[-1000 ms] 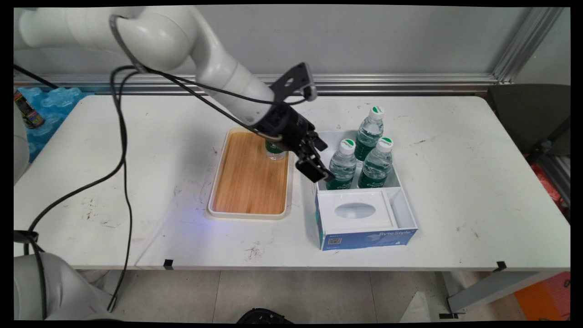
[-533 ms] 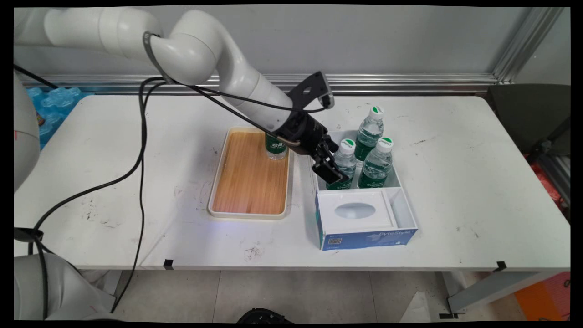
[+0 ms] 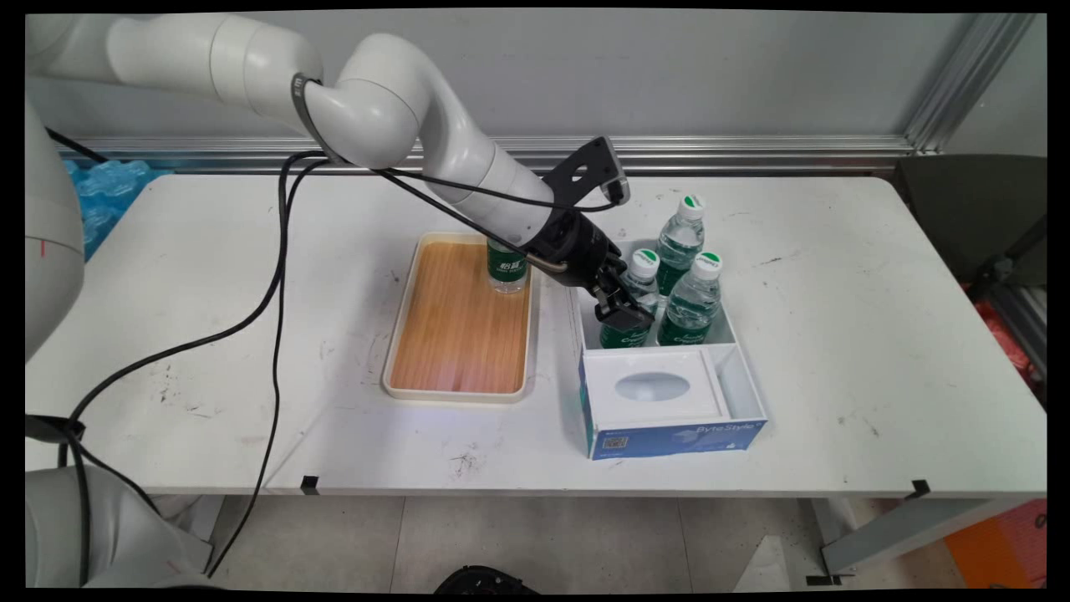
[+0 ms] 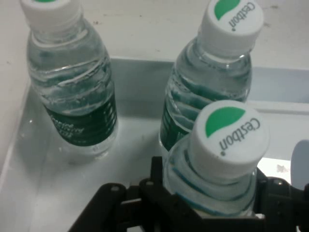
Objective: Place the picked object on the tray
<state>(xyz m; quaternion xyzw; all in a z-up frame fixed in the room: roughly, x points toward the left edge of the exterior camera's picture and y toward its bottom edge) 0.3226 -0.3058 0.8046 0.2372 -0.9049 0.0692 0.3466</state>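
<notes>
My gripper will next move the nearest water bottle from the box onto the wooden tray [image 3: 456,331], so it is already holding the bottle by its shoulder [image 3: 639,286].
My gripper [image 3: 625,316] reaches down into the back compartment of a white and blue box [image 3: 674,436]. It is closed on the nearest water bottle, with one finger on each side, just below its white and green cap. The hand view shows this bottle [image 4: 227,140] filling the gap between the fingers [image 4: 155,180], with my gripper [image 4: 210,195] low around its shoulder. Two more bottles stand in the same compartment, one behind [image 3: 679,230] and one to the right [image 3: 694,297]. In the hand view the two bottles [image 4: 72,82] [image 4: 212,82] stand upright beyond the gripped one.
A wooden tray with a white rim [image 3: 458,391] lies left of the box, and one bottle [image 3: 506,272] stands at its far right corner, partly behind my arm. The box's front compartment holds a white insert with an oval opening [image 3: 652,386]. Black cables [image 3: 276,276] hang over the table's left.
My gripper has travelled right and a little down, from beside the box's left wall into the bottle compartment, and now straddles the nearest bottle.
</notes>
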